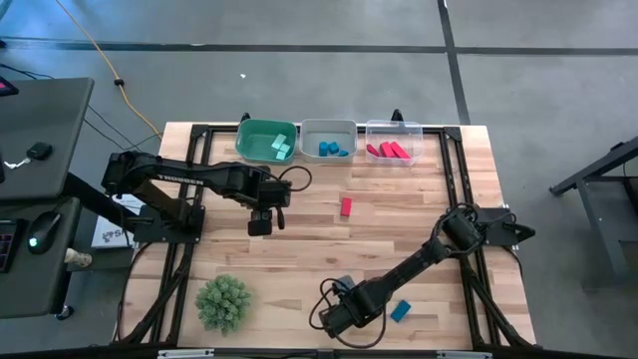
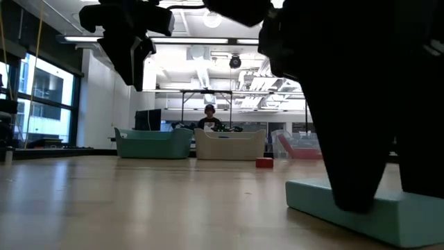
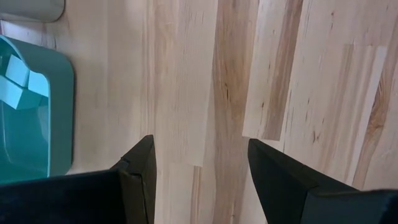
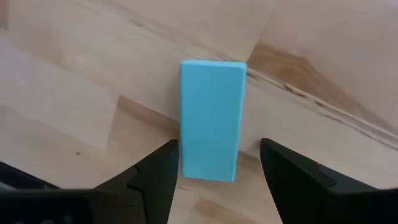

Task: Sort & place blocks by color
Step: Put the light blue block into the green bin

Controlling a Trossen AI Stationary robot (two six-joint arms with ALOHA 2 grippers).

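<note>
My right gripper's fingertips reach down on either side of the light teal bar (image 4: 211,118) above the wood, so it is now time to close it on the bar.
My right gripper (image 4: 219,149) is open and low over the table's near middle (image 1: 341,299), its fingers on either side of a light teal bar (image 4: 211,118) that lies flat on the wood; the low view shows this bar (image 2: 395,215) close up. A blue block (image 1: 400,311) lies just to its right, and a red block (image 1: 346,206) lies at mid-table. My left gripper (image 3: 199,149) is open, hovering above bare wood left of centre (image 1: 261,223). Teal blocks sit in the teal bin (image 1: 261,150), blue blocks in the grey bin (image 1: 328,128), and red blocks in the clear bin (image 1: 392,128). My right gripper comes from above with its fingers across the teal bar's near end (image 4: 208,171). One finger (image 4: 165,165) stands right against the bar's long side and the other stands apart. Whether either one touches the bar, I cannot tell. The bar lies flat on the table.
A green spiky ball (image 1: 223,302) stands near the table's near-left corner. The three bins line the far edge. Open wood lies between the red block and the bins. A person (image 2: 209,118) shows far behind the table in the low view.
</note>
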